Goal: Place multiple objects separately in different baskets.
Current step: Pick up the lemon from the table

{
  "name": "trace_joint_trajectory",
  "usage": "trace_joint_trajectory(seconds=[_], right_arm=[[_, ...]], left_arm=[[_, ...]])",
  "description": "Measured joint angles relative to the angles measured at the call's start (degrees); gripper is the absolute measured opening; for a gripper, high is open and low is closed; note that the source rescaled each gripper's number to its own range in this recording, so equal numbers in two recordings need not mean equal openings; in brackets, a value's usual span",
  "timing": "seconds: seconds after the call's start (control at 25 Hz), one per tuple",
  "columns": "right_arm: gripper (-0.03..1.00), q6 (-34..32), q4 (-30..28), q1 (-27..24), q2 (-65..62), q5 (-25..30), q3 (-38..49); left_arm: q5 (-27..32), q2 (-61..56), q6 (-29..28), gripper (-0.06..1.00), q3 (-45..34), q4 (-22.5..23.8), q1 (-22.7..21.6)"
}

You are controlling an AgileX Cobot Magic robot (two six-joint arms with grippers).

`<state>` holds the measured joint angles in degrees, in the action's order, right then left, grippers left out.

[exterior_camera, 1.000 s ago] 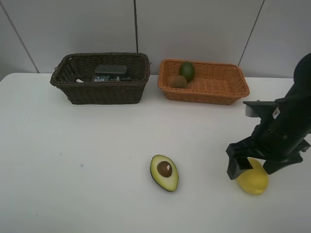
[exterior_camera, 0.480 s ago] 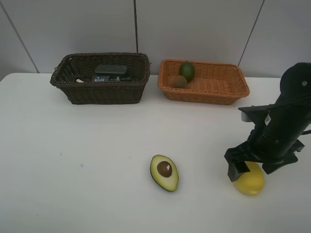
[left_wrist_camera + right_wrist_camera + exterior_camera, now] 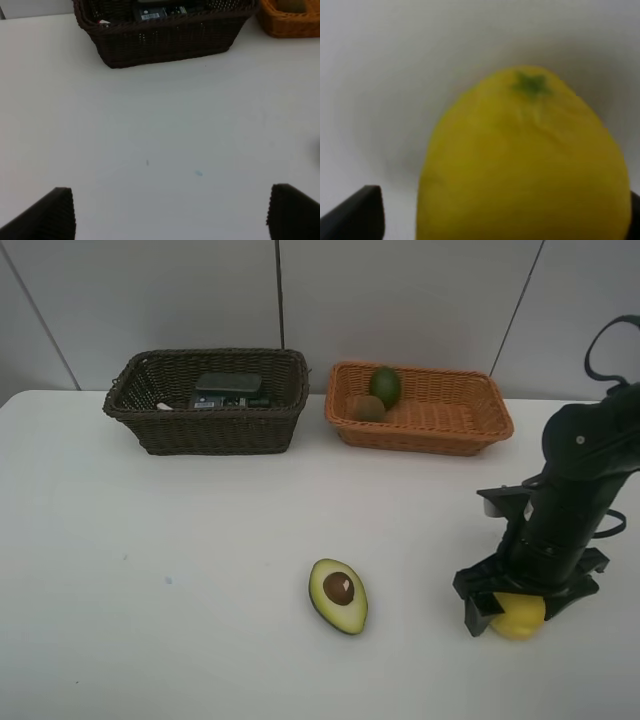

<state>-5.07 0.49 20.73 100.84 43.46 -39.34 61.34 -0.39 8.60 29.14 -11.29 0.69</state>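
The fingers on either side reach down close to the white table, so closing now would catch the lemon. It is time for my right gripper to close on the yellow lemon [image 3: 518, 616].
A yellow lemon [image 3: 518, 616] lies on the white table at the front right. My right gripper [image 3: 521, 607] is lowered over it, open, with a finger on each side. In the right wrist view the lemon [image 3: 525, 165] fills the frame and one finger [image 3: 355, 215] stands apart from it. A halved avocado [image 3: 338, 595] lies cut side up at the front middle. The light orange-tan basket [image 3: 420, 432] holds a whole green avocado [image 3: 385, 386] and a brown kiwi [image 3: 367, 408]. The dark brown basket [image 3: 205, 432] holds a black block [image 3: 228, 383] and other dark items. My left gripper [image 3: 170, 215] is open and empty over bare table.
Both baskets stand side by side at the table's back edge against a grey panelled wall. The left wrist view shows the dark basket [image 3: 165, 42] ahead and a corner of the orange basket [image 3: 290, 25]. The left arm is outside the exterior high view.
My right gripper has moved down and slightly left, so its fingers now straddle the lemon at table level. The lemon has shifted slightly left, while the avocado and baskets have not moved.
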Motion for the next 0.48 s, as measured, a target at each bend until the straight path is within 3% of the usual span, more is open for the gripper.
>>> trace_joint_trajectory(seconds=[0.32, 0.4, 0.48], right_arm=[[0.98, -0.2, 0.1, 0.0, 0.0, 0.2, 0.0], [0.86, -1.1, -0.5, 0.0, 0.0, 0.5, 0.0], [0.65, -1.3, -1.1, 0.0, 0.0, 1.1, 0.0]], left_arm=[[0.0, 0.0, 0.0, 1.0, 0.0, 0.0, 0.0], [0.0, 0.0, 0.0, 1.0, 0.0, 0.0, 0.0], [0.0, 0.0, 0.0, 1.0, 0.0, 0.0, 0.0]])
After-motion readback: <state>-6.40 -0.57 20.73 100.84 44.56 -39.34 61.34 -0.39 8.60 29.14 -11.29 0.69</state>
